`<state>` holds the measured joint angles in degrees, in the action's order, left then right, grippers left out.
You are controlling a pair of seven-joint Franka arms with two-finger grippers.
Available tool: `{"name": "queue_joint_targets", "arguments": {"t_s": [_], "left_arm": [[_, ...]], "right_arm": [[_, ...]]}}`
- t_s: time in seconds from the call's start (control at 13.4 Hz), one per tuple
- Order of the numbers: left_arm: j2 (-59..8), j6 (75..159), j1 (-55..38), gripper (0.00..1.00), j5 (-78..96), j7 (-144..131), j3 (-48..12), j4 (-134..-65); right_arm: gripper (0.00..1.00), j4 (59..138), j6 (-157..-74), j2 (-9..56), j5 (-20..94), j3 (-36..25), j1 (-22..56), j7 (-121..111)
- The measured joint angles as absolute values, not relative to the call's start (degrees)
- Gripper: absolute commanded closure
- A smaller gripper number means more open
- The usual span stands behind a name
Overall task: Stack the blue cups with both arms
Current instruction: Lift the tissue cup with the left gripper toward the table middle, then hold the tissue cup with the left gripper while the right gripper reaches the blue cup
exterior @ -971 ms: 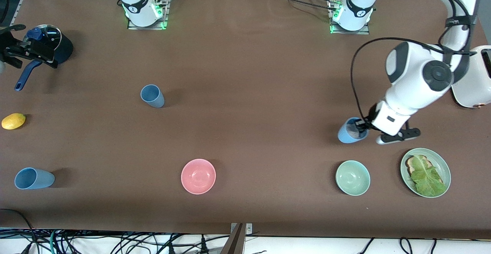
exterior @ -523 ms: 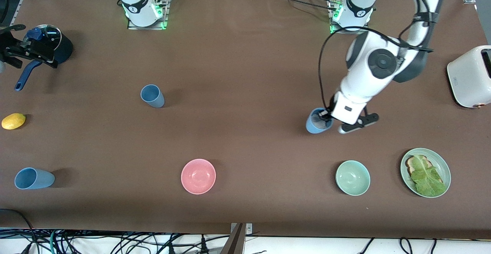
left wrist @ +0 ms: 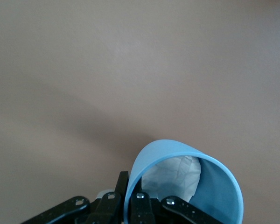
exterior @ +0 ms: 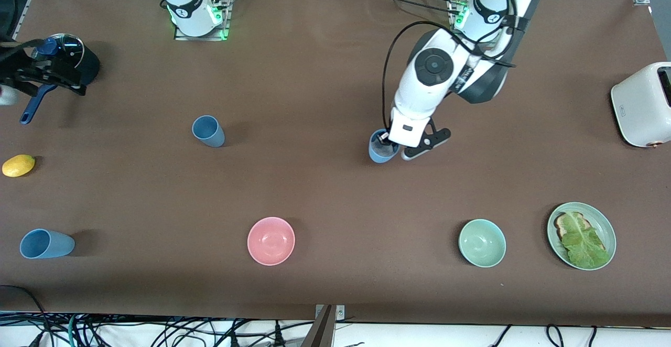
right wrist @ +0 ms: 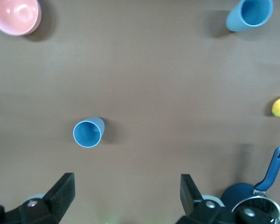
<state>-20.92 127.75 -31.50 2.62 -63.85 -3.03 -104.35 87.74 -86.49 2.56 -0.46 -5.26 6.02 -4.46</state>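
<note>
My left gripper needs to keep holding the cup: the blue cup's base [exterior: 381,160] [left wrist: 164,142] hangs above the brown tabletop. It should lower the cup about 10 cm and move it about 8 cm across, toward the table middle, before letting go.
My left gripper [exterior: 387,141] is shut on the rim of a blue cup [exterior: 380,150], one finger inside and one outside, over the middle of the table. In the left wrist view the cup [left wrist: 219,186] has something white and crumpled in it, and the gripper [left wrist: 130,191] pinches its wall. A second blue cup [exterior: 208,131] stands toward the right arm's end; it also shows in the right wrist view [right wrist: 87,133]. A third blue cup [exterior: 46,244] sits near the front edge [right wrist: 249,14]. My right gripper [exterior: 44,72] is open [right wrist: 126,189] and empty over the saucepan.
A dark blue saucepan [exterior: 78,58] with a glass lid and a lemon [exterior: 18,165] lie at the right arm's end. A pink bowl [exterior: 271,240], a green bowl [exterior: 482,242] and a green plate [exterior: 608,226] with toast and lettuce sit near the front. A white toaster [exterior: 642,103] stands at the left arm's end.
My left arm has carried its blue cup from beside the green plate toward the middle of the table. The right gripper has barely shifted over the saucepan.
</note>
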Motion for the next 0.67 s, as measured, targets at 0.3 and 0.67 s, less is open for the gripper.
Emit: {"name": "queue_joint_targets", "arguments": {"t_s": [0.3,0.67], "left_arm": [[-26.54,130.10,-36.12,1.00,2.62,-71.21,-2.96,-100.38],[-34.02,135.74,-38.02,1.00,1.26,-75.02,-2.80,-98.37]], "right_arm": [[0.00,87.82,-87.76,7.75,0.83,-3.28,8.62,-5.29],[0.14,87.90,-91.42,14.51,1.39,-3.26,9.10,-4.75]]}}
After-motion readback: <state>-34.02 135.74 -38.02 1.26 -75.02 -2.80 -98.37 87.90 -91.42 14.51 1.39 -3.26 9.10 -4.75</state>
